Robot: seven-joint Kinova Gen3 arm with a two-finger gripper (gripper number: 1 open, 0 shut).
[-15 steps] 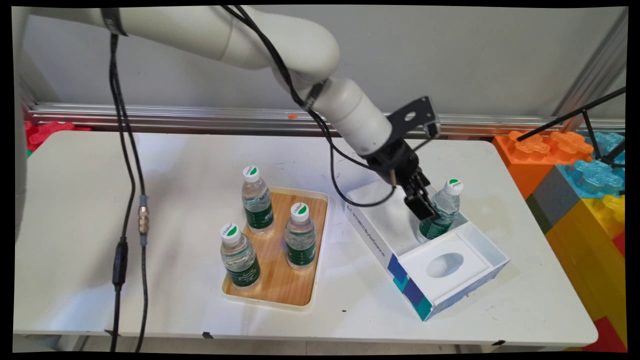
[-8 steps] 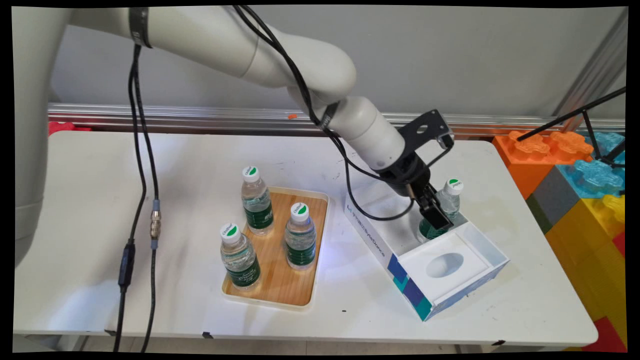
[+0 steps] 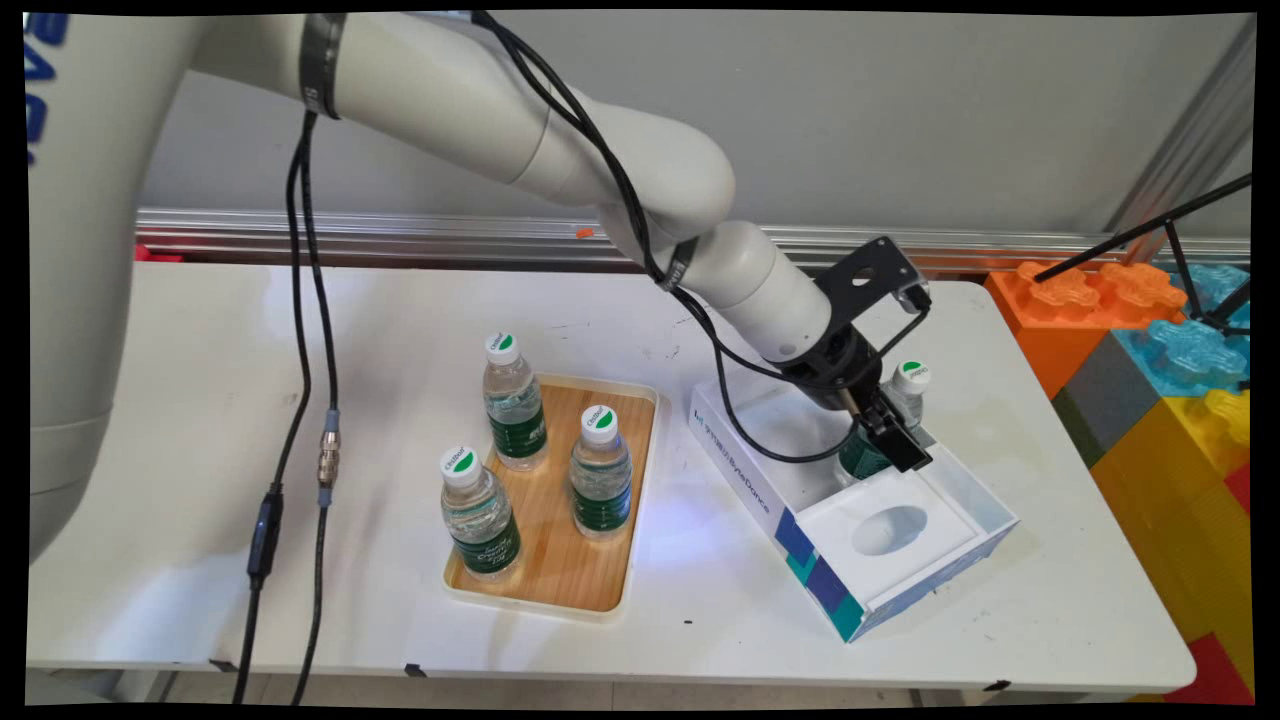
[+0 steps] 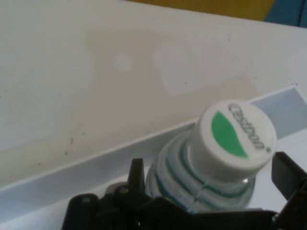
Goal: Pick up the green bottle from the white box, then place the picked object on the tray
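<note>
I need to lift the small clear water bottle out of the open white box (image 3: 742, 472), so my gripper should next grab it by its body (image 3: 861, 458).
A clear water bottle (image 3: 906, 392) with a white and green cap and a green label stands in the far part of an open white box (image 3: 742, 472) with blue and teal squares. My gripper (image 3: 893, 438) reaches down into the box from the left, open, with the bottle's body between its fingers. In the hand view the bottle (image 4: 237, 139) rises between the two black fingers (image 4: 137, 171) of the gripper (image 4: 211, 167), one on each side, with a small gap showing. The box's white wall (image 4: 72, 175) runs behind it.
A wooden tray (image 3: 560, 580) with a cream rim holds two like bottles (image 3: 600, 470), and a third (image 3: 515, 400) stands at its far left corner. The box's near part has a white insert with an oval hollow (image 3: 888, 528). Big coloured blocks (image 3: 1150, 340) stand at the right.
The arm has moved right and down into the box. The gripper has slid from in front of the bottle's middle to lower round its body. The bottle has stayed in place.
</note>
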